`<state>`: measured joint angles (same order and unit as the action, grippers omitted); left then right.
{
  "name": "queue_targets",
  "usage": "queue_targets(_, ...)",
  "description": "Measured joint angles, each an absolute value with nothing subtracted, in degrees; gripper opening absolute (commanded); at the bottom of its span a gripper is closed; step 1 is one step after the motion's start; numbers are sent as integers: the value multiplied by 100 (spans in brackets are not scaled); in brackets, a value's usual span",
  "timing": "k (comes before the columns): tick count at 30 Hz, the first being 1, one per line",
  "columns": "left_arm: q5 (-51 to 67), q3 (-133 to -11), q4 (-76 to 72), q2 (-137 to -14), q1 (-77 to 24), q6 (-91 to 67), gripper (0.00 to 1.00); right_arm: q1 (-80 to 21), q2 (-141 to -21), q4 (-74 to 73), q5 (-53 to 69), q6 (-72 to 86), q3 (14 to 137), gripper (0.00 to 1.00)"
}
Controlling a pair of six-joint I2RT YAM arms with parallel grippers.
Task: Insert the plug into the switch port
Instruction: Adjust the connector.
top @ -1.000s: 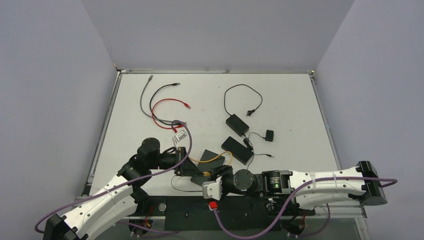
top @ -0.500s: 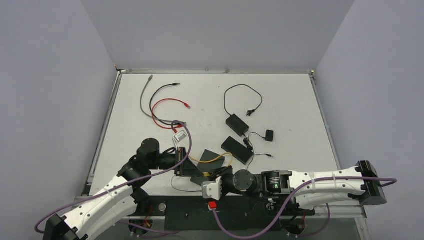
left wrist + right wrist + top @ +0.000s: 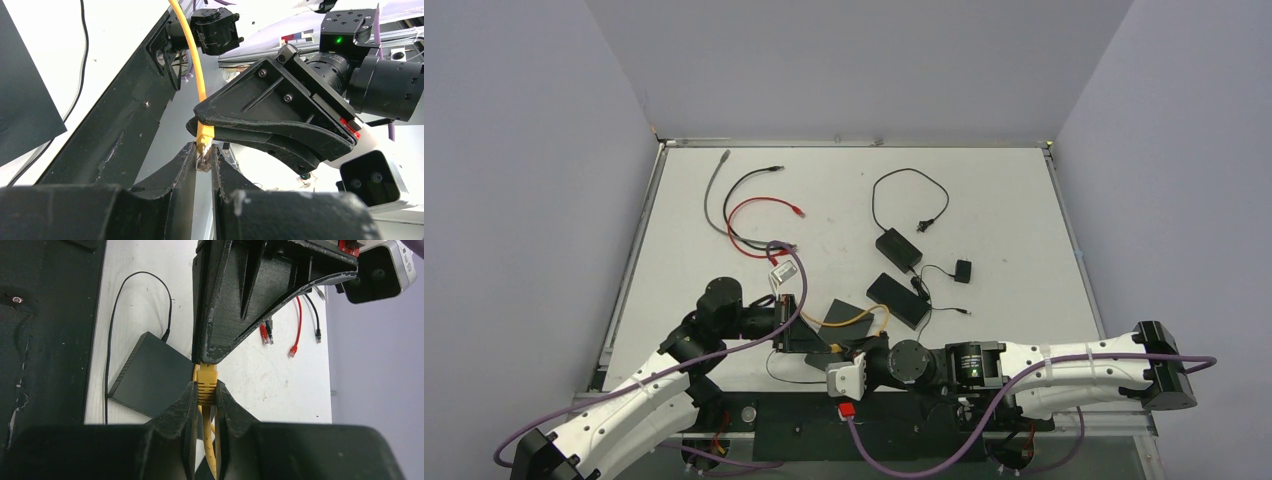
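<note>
The yellow plug would come along by its boot [image 3: 836, 349] [image 3: 206, 386] if the robot's right gripper lifted now, because that gripper is closed on both sides of it.
A yellow cable [image 3: 856, 318] ends in a clear plug [image 3: 203, 161] with a yellow boot [image 3: 206, 386]. My left gripper [image 3: 203, 159] is shut on the clear plug tip. My right gripper [image 3: 205, 391] is shut on the boot just behind it, so the two grippers meet tip to tip near the table's front edge [image 3: 816, 345]. A flat black box [image 3: 147, 375] with a thin black lead lies on the table just behind the plug. I cannot see any port on it.
Two more black boxes [image 3: 898, 298] [image 3: 897, 249] with leads lie at mid table. Red [image 3: 764, 210], black and grey cables lie at the back left. The black front rail [image 3: 45, 340] runs beside the grippers.
My right arm has shifted very slightly to the left. Both grippers keep their hold on the plug.
</note>
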<state>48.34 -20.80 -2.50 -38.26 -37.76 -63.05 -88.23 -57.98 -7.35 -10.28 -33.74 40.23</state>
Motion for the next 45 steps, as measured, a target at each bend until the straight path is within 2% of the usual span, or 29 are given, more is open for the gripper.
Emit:
queue_targets(4, 4836, -2071, -298, -3809, -3717, -6316, 32, -8823, -5787, -725, -1103, -3317, 4023, 0)
queue_targets(13, 4823, -2082, -102, -3476, -3050, -6158, 49, -8761, -5457, -729, -2324, -3168, 3922, 0)
queue_targets(23, 4829, -2088, 279, -3242, -2491, -5951, 51, -8291, -4436, -882, -4501, -3210, 3913, 0)
queue_targets(28, 4810, -2088, 336, -3336, -2491, -5870, 51, -7684, -4364, -1634, -5155, -2698, 4036, 0)
queue_targets(34, 4637, -2043, 331, -3544, -2491, -5778, 51, -7365, -4641, -2386, -4869, -1680, 4040, 0)
queue_targets(45, 4198, -1970, 392, -3811, -2491, -5730, 51, -7155, -5787, -2775, -3358, 611, 4125, 0)
